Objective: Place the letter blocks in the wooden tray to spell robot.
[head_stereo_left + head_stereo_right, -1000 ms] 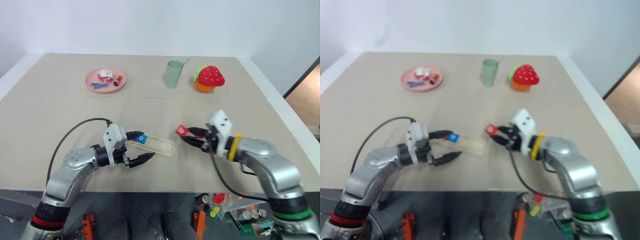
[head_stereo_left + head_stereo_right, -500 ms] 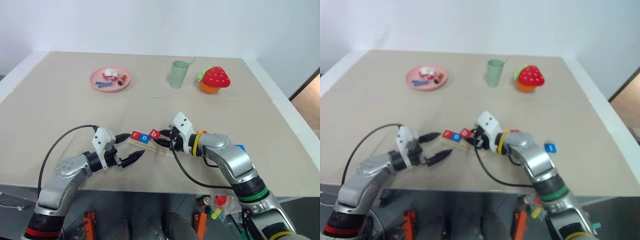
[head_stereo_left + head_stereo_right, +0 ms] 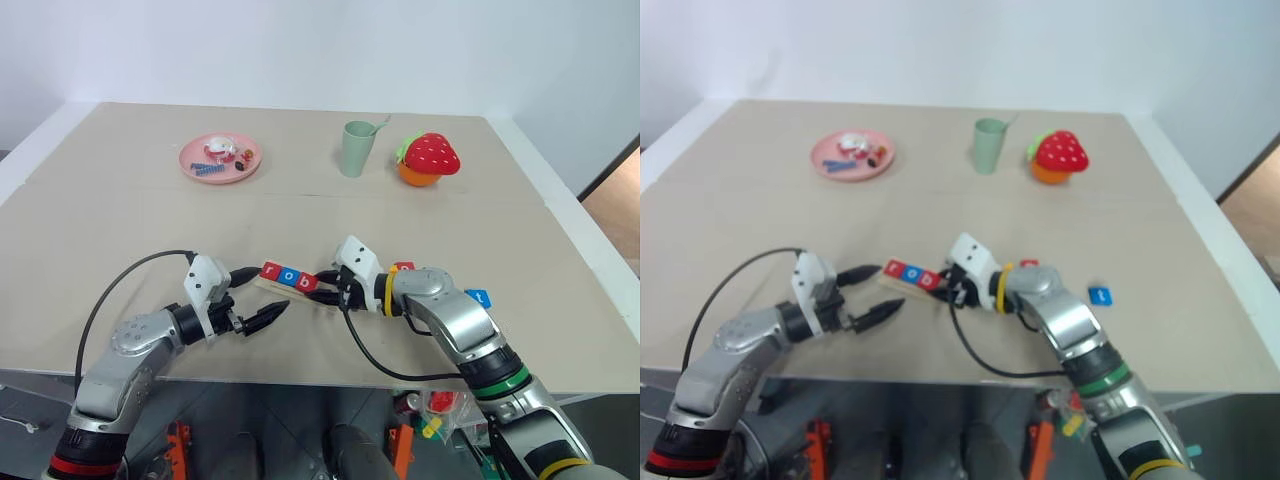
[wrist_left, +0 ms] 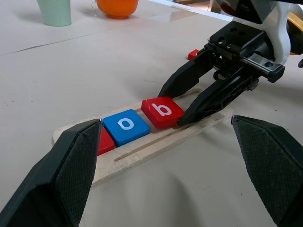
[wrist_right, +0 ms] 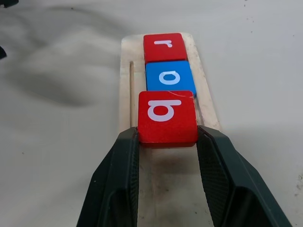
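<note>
The robot's right gripper is ready to let go of the red b block (image 5: 166, 116), and it needs to do so: the red block is over the tray's slot beside the blue o block.
The wooden tray (image 3: 318, 292) lies near the table's front edge. A red r block (image 5: 164, 47) and a blue o block (image 5: 169, 78) sit in its slot at the left end. My right gripper (image 5: 167, 135) is shut on the red b block (image 5: 166, 116), which is slightly tilted over the slot right beside the o. My left gripper (image 3: 272, 288) stands open at the tray's left end, its fingers on either side of that end without touching. A blue t block (image 3: 479, 297) lies on the table right of my right arm. Another red block (image 3: 404, 267) peeks out behind my right wrist.
At the back stand a pink plate (image 3: 220, 158) with small items, a green cup (image 3: 355, 148) and a strawberry toy (image 3: 430, 157). A black cable loops from my left arm. The table's front edge runs just below both grippers.
The view has shifted. My right gripper brought the red b block left and down to the tray, beside the blue o. A red r now lies left of the o. My left gripper stayed open.
</note>
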Robot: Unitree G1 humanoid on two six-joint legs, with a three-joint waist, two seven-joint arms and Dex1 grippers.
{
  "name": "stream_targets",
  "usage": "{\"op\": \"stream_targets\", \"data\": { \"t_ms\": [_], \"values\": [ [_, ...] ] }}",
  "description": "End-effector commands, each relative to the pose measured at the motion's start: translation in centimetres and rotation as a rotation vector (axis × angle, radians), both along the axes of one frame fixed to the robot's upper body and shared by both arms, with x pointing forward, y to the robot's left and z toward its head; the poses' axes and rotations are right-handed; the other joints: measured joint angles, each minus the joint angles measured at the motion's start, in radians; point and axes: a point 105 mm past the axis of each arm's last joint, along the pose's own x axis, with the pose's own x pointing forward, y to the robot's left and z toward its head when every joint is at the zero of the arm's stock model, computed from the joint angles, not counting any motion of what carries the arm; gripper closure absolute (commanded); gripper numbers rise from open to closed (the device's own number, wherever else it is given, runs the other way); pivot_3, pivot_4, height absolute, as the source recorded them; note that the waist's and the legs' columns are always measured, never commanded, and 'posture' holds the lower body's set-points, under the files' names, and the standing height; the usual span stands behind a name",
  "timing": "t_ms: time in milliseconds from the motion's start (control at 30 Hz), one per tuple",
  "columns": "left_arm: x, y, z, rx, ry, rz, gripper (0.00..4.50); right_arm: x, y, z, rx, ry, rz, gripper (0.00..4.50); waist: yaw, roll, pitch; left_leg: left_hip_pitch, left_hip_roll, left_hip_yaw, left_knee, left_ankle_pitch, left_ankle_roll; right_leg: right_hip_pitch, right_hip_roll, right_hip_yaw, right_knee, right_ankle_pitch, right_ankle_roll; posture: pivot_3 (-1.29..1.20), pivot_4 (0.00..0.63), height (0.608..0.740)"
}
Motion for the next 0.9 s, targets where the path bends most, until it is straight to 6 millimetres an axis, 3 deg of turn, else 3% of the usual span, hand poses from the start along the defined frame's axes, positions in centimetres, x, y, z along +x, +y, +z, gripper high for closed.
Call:
{"op": "stream_targets", "data": {
  "t_ms": [33, 700, 767, 900],
  "values": [
    [-0.31, -0.14, 0.96, -0.001, -0.043, -0.004, 0.00, 0.51, 0.46, 1.34, -0.002, -0.063, 0.032, 3.30, 0.000, 0.000, 0.000, 0.000, 0.000, 0.000, 0.000, 0.000, 0.000, 0.000, 0.000, 0.000, 0.000, 0.000, 0.000, 0.00, 0.150, 0.740],
    [-0.43, -0.44, 0.73, 0.006, -0.038, -0.010, 0.00, 0.80, 0.23, 0.56, -0.025, -0.045, 0.047, 3.30, 0.001, 0.000, 0.000, 0.000, 0.000, 0.000, 0.000, 0.000, 0.000, 0.000, 0.000, 0.000, 0.000, 0.000, 0.000, 0.00, 0.150, 0.740],
    [-0.49, -0.54, 0.70, 0.005, -0.037, -0.013, 0.00, 0.82, 0.19, 0.55, -0.025, -0.044, 0.045, 2.23, 0.001, 0.000, 0.000, 0.000, 0.000, 0.000, 0.000, 0.000, 0.000, 0.000, 0.000, 0.000, 0.000, 0.000, 0.000, 0.00, 0.150, 0.740],
    [-0.52, -0.58, 0.58, 0.009, -0.034, -0.016, 0.00, 0.89, 0.26, 0.78, -0.006, -0.037, 0.039, 0.90, 0.001, 0.000, 0.000, 0.000, 0.000, 0.000, 0.000, 0.000, 0.000, 0.000, 0.000, 0.000, 0.000, 0.000, 0.000, 0.00, 0.150, 0.740]
  ]
}}
